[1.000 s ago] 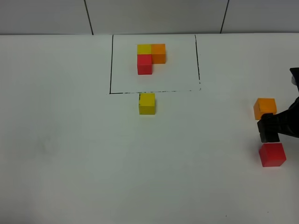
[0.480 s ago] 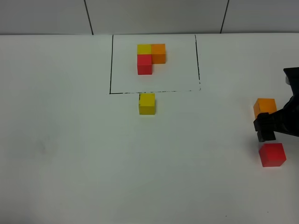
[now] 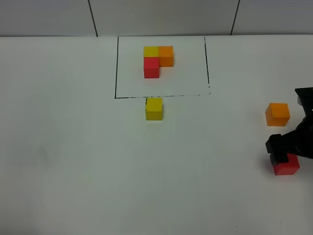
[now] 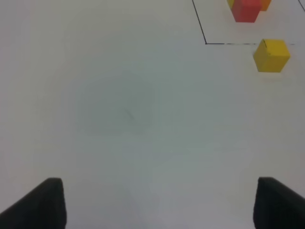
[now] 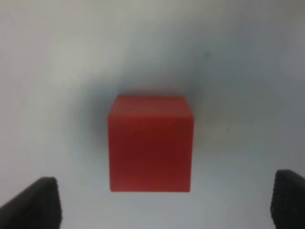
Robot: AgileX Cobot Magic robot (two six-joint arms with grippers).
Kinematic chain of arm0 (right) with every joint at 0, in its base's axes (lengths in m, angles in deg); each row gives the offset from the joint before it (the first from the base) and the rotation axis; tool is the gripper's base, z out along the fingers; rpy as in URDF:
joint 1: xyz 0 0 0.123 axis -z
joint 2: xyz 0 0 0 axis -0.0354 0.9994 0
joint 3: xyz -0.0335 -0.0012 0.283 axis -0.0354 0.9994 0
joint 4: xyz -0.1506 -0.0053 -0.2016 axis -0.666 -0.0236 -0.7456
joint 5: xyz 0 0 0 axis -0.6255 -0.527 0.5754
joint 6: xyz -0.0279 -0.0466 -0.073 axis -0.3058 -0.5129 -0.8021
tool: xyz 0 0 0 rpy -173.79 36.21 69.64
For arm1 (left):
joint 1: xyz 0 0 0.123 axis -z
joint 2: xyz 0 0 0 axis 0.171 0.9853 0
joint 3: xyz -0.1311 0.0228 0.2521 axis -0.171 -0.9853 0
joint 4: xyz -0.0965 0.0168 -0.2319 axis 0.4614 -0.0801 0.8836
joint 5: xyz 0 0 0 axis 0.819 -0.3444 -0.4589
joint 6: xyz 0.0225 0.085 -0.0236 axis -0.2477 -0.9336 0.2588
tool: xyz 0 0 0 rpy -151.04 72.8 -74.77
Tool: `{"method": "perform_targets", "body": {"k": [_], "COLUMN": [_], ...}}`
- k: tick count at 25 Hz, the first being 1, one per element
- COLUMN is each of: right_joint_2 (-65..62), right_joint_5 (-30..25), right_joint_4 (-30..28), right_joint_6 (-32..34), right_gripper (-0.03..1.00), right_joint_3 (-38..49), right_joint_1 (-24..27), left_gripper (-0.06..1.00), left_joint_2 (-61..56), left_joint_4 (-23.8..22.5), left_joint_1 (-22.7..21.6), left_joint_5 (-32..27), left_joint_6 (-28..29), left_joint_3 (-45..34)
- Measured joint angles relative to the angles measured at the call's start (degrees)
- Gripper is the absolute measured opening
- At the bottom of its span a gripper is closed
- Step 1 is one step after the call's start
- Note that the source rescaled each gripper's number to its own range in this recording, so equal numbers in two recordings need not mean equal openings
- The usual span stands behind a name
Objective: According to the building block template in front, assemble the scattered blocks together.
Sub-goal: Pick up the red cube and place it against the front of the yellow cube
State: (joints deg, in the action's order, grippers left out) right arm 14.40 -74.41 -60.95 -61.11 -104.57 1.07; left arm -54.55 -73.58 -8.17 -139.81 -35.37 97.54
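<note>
I need to lower my right gripper before I close it on the red block. Its fingers are above the tabletop and don't reach the block's sides yet.
The building block template [image 3: 157,59], a yellow, orange and red L-cluster, sits inside a black-lined rectangle at the back of the table. Three scattered blocks lie loose. The yellow one [image 3: 153,108] is just in front of the frame's line, while the orange one [image 3: 278,114] and the red one [image 3: 287,165] are at the far right. My right gripper [image 3: 279,149] hangs open over the red block's far edge. In the right wrist view the red block [image 5: 150,143] lies centred ahead of the open right gripper [image 5: 164,207], untouched. My left gripper [image 4: 159,205] is open over bare table, with the yellow block [image 4: 271,55] far ahead.
The white table [image 3: 73,156] spreads bare to the left and front. A grey panelled wall [image 3: 161,17] rises behind the back edge. The red and orange blocks lie close to the right border of the exterior high view.
My right gripper has moved toward the table's front, from the gap between the orange and red blocks to over the red block. The blocks have not moved.
</note>
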Motion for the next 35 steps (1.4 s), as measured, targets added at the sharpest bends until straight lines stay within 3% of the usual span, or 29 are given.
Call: {"method": "perform_targets", "body": {"k": [11,21,23,25,27,29,35], "right_joint_2": [3.8,6.4,6.5,6.5,6.5,6.5,6.4], "right_joint_5": [5.2,5.3,5.3,5.3,5.3,5.3,5.1], "right_joint_4": [1.7,1.7,1.7,1.7,1.7,1.2,1.2], "right_joint_6": [0.8,1.3,1.3,1.7,2.3,2.7,4.0], "right_gripper": [0.79,0.78,0.72,0.56,0.33,0.00,0.01], "right_joint_3": [2.0,2.1,2.3,2.3,2.3,2.3,2.3], "right_joint_1": [-2.1,-2.1,-2.1,-2.1,-2.1,-2.1,-2.1], "left_gripper": [0.73,0.73,0.73,0.73,0.73,0.73,0.73], "left_joint_2": [0.0,0.0,0.0,0.0,0.0,0.0,0.0], "left_joint_4": [0.0,-0.1,-0.2,-0.3,-0.3,-0.3,-0.3], "left_joint_1": [0.0,0.0,0.0,0.0,0.0,0.0,0.0], "left_joint_5": [0.0,0.0,0.0,0.0,0.0,0.0,0.0], "left_joint_6": [0.0,0.0,0.0,0.0,0.0,0.0,0.0], "left_joint_3": [0.0,0.0,0.0,0.0,0.0,0.0,0.0]}}
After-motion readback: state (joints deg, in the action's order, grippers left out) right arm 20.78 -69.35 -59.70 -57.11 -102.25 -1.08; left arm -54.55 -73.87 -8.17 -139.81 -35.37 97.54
